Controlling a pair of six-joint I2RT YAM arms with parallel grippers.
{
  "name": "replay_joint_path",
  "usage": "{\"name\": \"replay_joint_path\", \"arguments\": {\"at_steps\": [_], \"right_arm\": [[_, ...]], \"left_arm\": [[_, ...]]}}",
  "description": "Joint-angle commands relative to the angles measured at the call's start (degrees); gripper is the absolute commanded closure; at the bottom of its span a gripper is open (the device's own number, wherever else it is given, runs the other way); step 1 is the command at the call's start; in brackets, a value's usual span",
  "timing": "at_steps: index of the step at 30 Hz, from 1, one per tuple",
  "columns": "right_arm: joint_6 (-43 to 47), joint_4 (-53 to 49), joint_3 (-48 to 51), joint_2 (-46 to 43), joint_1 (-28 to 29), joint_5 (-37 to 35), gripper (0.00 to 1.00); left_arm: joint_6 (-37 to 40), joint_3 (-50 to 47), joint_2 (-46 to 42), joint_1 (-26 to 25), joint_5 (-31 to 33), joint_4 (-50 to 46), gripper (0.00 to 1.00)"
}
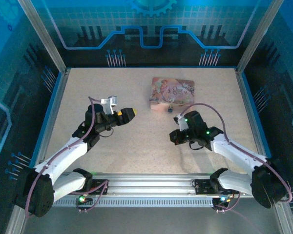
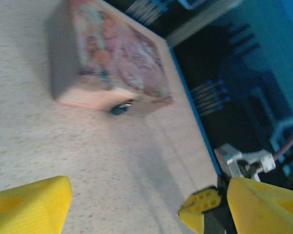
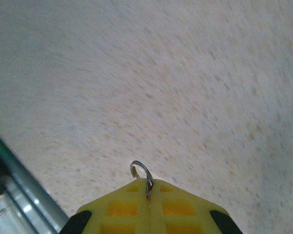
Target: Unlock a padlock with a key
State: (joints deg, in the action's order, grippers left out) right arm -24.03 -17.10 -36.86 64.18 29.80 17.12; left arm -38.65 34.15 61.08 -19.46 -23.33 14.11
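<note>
My right gripper is above the open table and should keep holding the key while it lowers about 8 cm and moves back about 3 cm toward my base, before letting go. The key would fall onto the table if I opened my fingers now.
The tiny dark bluish padlock [image 2: 121, 108] hangs at the front of a pink picture-printed tin [image 2: 112, 63], and from above the padlock [image 1: 170, 109] sits at the near edge of the tin [image 1: 172, 90]. My left gripper [image 2: 127, 204] is open over bare table, well short of the padlock, and from above the left gripper [image 1: 127, 114] points right toward the tin. My right gripper [image 3: 149, 184] is shut on the key, whose small silvery ring [image 3: 140, 171] sticks out past the fingertips while the blade is hidden. Seen from above, the right gripper [image 1: 175, 136] is just in front of the tin.
The speckled beige table [image 1: 136, 146] has a blue raised border [image 1: 53, 107] and metal frame posts at its corners. A metal rail [image 1: 151, 183] runs along the near edge between the arm bases.
</note>
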Motion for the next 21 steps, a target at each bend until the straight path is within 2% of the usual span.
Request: {"name": "replay_joint_path", "arguments": {"at_steps": [1, 8, 16, 21], "right_arm": [[9.7, 2.2, -3.7, -2.5, -1.7, 8.3, 1.0], [17.6, -0.2, -9.5, -1.8, -2.6, 14.7, 1.0], [23.5, -4.5, -13.2, 0.2, -2.6, 16.4, 1.0], [22.3, -2.9, -15.0, 0.6, -2.1, 17.4, 1.0]], "left_arm": [[3.2, 4.5, 0.9, -1.5, -11.2, 3.9, 0.2], [5.3, 7.5, 4.5, -5.4, -18.3, 6.5, 0.36], [9.8, 10.2, 7.5, -10.1, -19.2, 3.3, 0.5], [11.8, 11.5, 9.9, -12.4, -19.3, 1.4, 0.52]]}}
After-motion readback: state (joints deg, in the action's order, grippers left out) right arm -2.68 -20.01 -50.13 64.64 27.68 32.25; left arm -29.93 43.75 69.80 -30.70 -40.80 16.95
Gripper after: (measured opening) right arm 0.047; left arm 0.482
